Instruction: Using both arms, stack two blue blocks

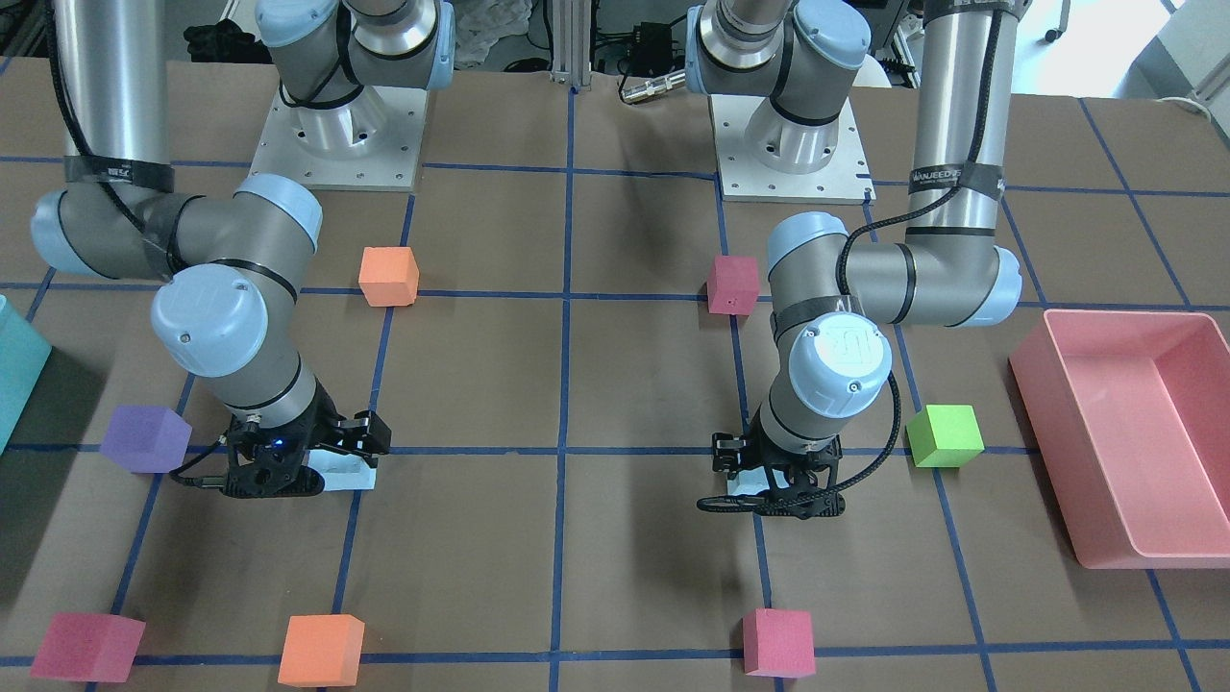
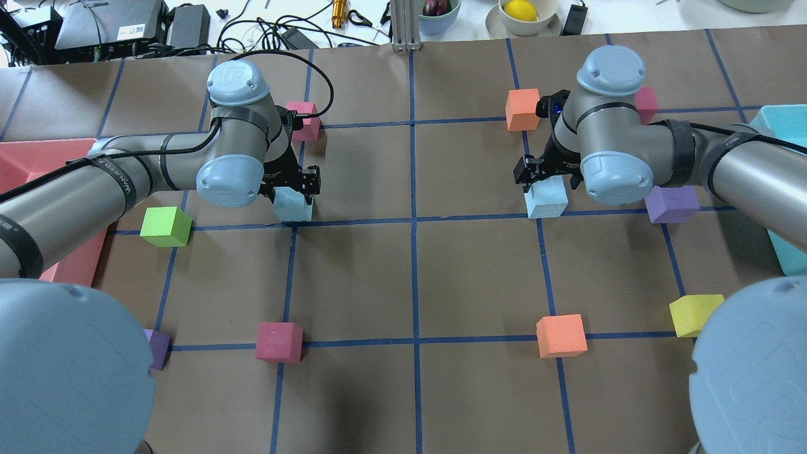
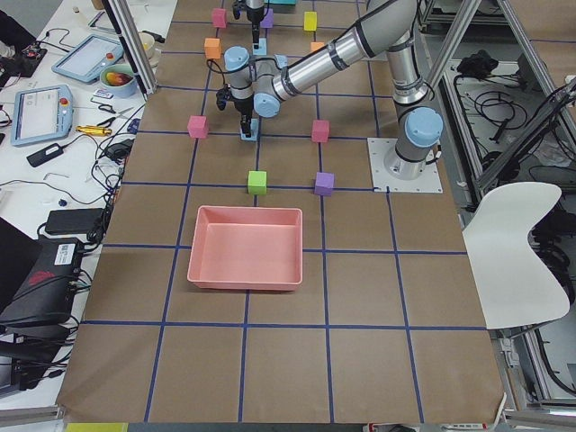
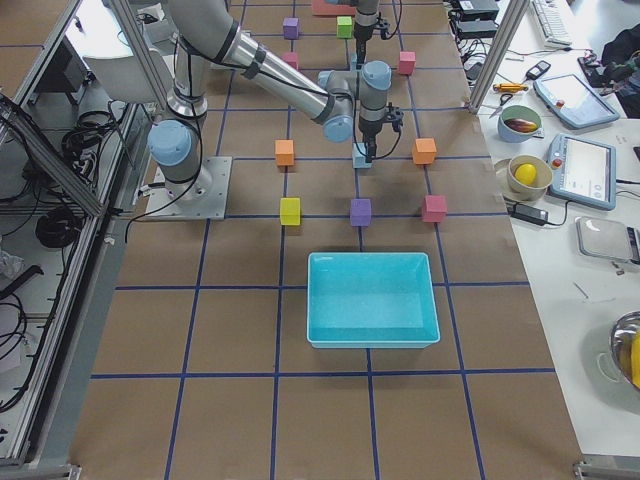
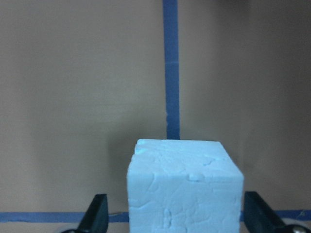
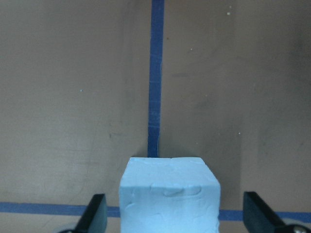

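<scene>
My right gripper takes hold of this blue block by opposite sides next, to stack both.
Two pale blue blocks sit on the table. My left gripper (image 2: pixel 296 189) is open and straddles one blue block (image 2: pixel 293 205). In the left wrist view the fingers (image 5: pixel 97 216) stand on either side of that block (image 5: pixel 184 189), the right one close to its face. My right gripper (image 2: pixel 547 180) is open and straddles the other blue block (image 2: pixel 547 198). In the right wrist view there are gaps between that block (image 6: pixel 169 194) and both fingers (image 6: pixel 255 213). In the front view the left gripper (image 1: pixel 769 485) hides most of its block, and the right gripper (image 1: pixel 322 461) shows its block (image 1: pixel 351 474).
A purple cube (image 2: pixel 672 203) lies right beside the right gripper, and an orange cube (image 2: pixel 522 108) just beyond it. A magenta cube (image 2: pixel 306 120) and a green cube (image 2: pixel 165 226) lie near the left gripper. A pink bin (image 1: pixel 1067 452) and a teal bin (image 2: pixel 788 116) stand well in from the table's ends.
</scene>
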Available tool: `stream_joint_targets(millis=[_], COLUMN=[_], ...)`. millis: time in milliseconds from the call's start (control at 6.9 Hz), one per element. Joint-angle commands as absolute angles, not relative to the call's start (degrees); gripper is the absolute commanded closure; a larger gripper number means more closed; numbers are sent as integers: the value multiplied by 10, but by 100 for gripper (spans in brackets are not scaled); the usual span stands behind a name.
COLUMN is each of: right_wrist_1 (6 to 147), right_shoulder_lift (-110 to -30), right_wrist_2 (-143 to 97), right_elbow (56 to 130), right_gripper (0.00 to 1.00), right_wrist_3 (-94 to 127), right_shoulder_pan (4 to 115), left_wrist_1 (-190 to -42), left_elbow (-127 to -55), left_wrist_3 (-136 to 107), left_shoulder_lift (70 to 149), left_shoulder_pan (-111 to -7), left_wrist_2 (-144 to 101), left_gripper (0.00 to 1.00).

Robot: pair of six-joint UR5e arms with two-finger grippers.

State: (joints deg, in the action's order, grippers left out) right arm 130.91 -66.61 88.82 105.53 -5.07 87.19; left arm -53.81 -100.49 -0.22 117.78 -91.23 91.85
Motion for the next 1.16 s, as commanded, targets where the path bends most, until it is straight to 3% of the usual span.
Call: stream_joint_targets(millis=[0,145,290,580,1014], right_wrist_1=[1317,1315,1316,1296,1147], right_shoulder_lift=[-655,-655,-657,-662,-626], right_wrist_2=[887,887,889,889,867], right_elbow=[1059,1057,1055,1010,837], right_gripper=[18,65,95,100,100], right_wrist_3=[-52,-52,-54,-50,52], right_shoulder_pan=[872,872,872,874,921], left_wrist_1=[-529,-529,-527,-527,-539], left_elbow=[-1009,-1006,-1001,-1000,-974], left_wrist_3=[-1,-2,-2,-3,-3], left_shoulder_lift=[1181,1180,1175,1165,1158], left_shoulder_pan=[-912,-912,-912,-913,-921], left_wrist_2=[918,919,919,914,915], left_gripper=[56,78,84,86,86])
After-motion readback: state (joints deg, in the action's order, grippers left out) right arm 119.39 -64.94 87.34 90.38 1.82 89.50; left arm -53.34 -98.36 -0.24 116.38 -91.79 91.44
